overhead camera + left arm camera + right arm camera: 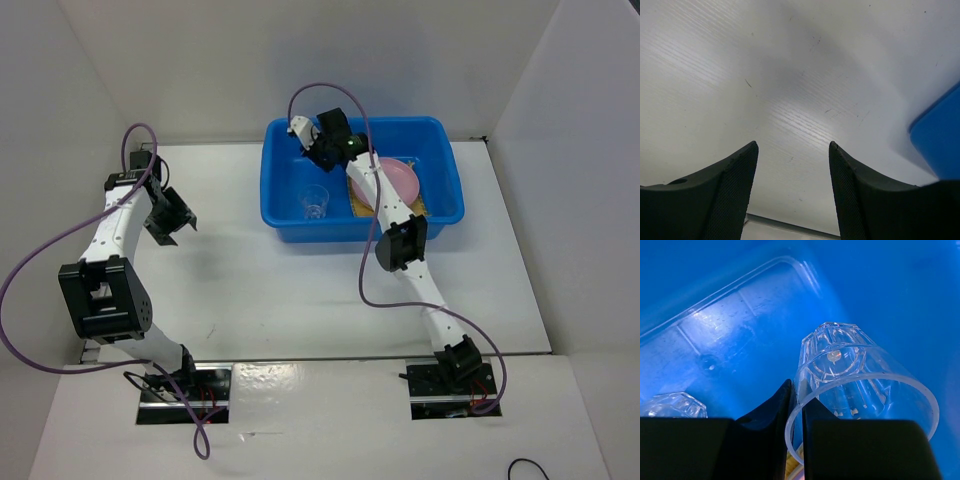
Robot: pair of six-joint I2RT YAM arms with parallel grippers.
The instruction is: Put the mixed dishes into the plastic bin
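The second clear glass cup is inside the bin (285,190) with its base down, so my right gripper should open now. The cup would stand there.
The blue plastic bin (285,190) stands at the back of the table. Inside it a pink plate (405,180) lies on the bamboo mat (357,200) at the right, and a clear glass cup (315,203) stands at the left. My right gripper (305,140) is inside the bin near its back left corner, shut on the wall of a second clear glass cup (860,380); one finger is inside the cup, one outside. The first cup shows at the lower left of the right wrist view (672,405). My left gripper (172,222) is open and empty over the bare table, left of the bin.
White walls enclose the table on the left, back and right. The bin's blue corner (940,135) shows at the right edge of the left wrist view. Both arm bases sit at the near edge.
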